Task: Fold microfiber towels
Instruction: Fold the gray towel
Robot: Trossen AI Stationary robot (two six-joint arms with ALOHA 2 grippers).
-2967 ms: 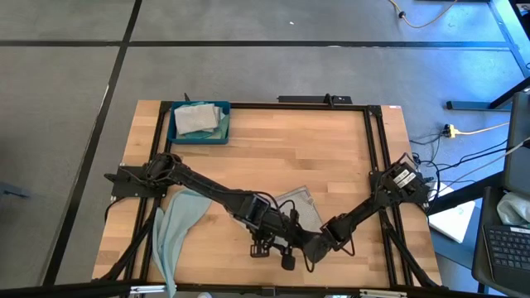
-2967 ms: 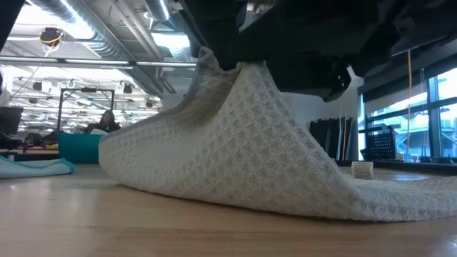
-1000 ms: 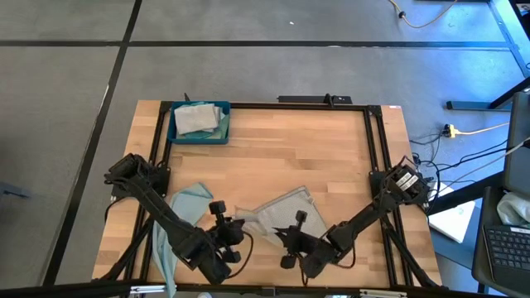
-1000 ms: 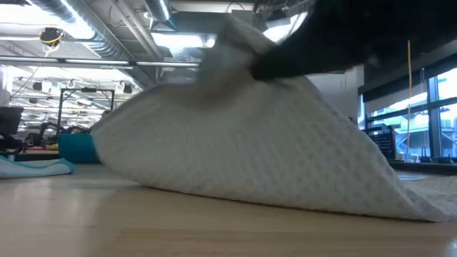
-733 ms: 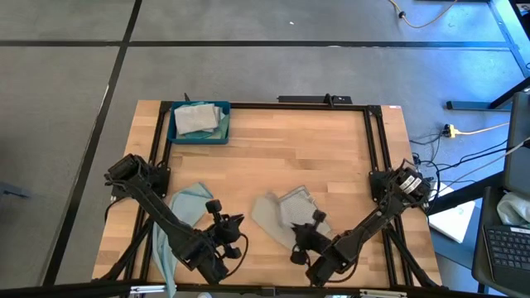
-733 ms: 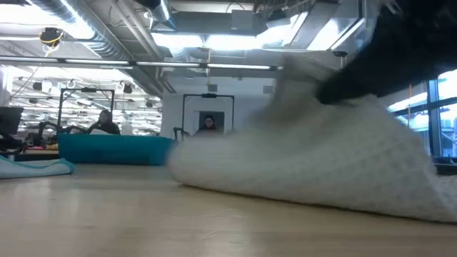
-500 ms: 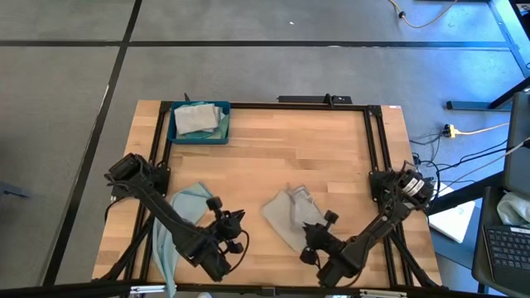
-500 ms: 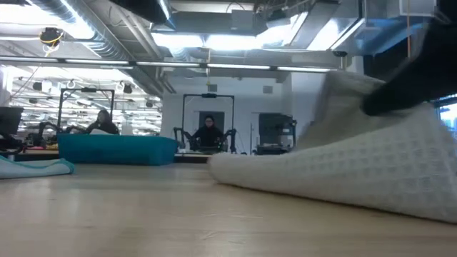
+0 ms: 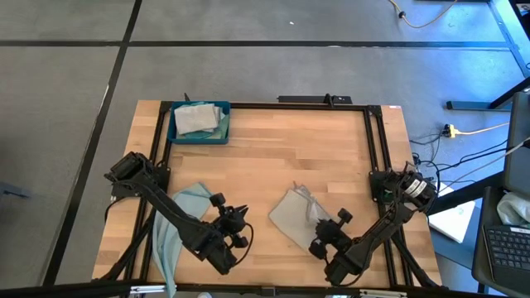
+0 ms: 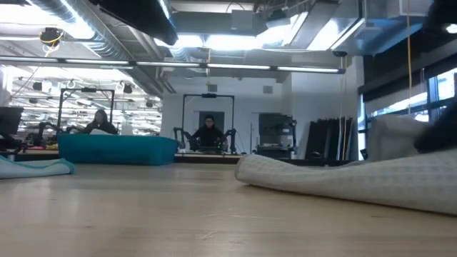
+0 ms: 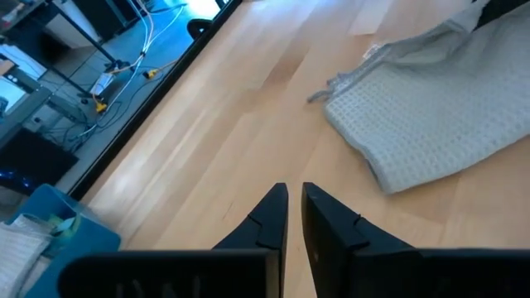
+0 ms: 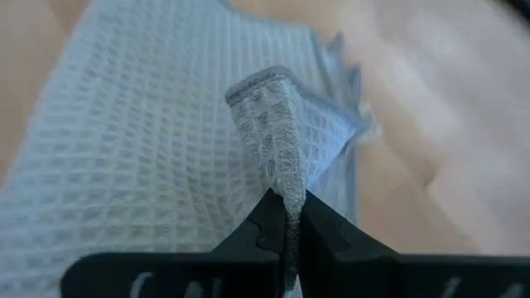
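Note:
The towel's hem in my fingers bunches above the flat layer, so it is too early to open. My right gripper should pull the grey towel [image 12: 281, 174] straight first, about 8 cm back toward its base and about 2 cm down.
A light grey waffle towel [image 9: 294, 217] lies near the table's front edge, right of the middle, and shows as a low roll in the low view [image 10: 343, 182]. My right gripper [image 9: 325, 229] is at its right side, shut on a raised bit of it [image 12: 286, 203]. My left gripper [image 9: 243, 215] hovers left of this towel with its fingers almost together and nothing between them [image 11: 294, 199]. A pale teal towel [image 9: 178, 222] lies at the front left, its near end hanging over the table's edge. My right gripper pinches a hemmed edge strip of the grey towel [image 12: 281, 174] between its two fingers, seemingly doubled over. The fingers slant down at it from the table's near right. That strip stands up a little off the cloth, while the towel's main part [image 12: 141, 157] lies on the table.
A dark blue tray [image 9: 199, 140] with folded towels [image 9: 199, 118] stands at the far left corner and shows as a teal box in the low view [image 10: 118, 150]. A black frame runs along the table's edges. People sit in the room beyond the table.
My right gripper has gone toward the table's right edge, turning as it went, and has drawn the grey towel's left part over with it. The towel's tall hump has sunk into a narrower, low shape. My left gripper has moved left and up.

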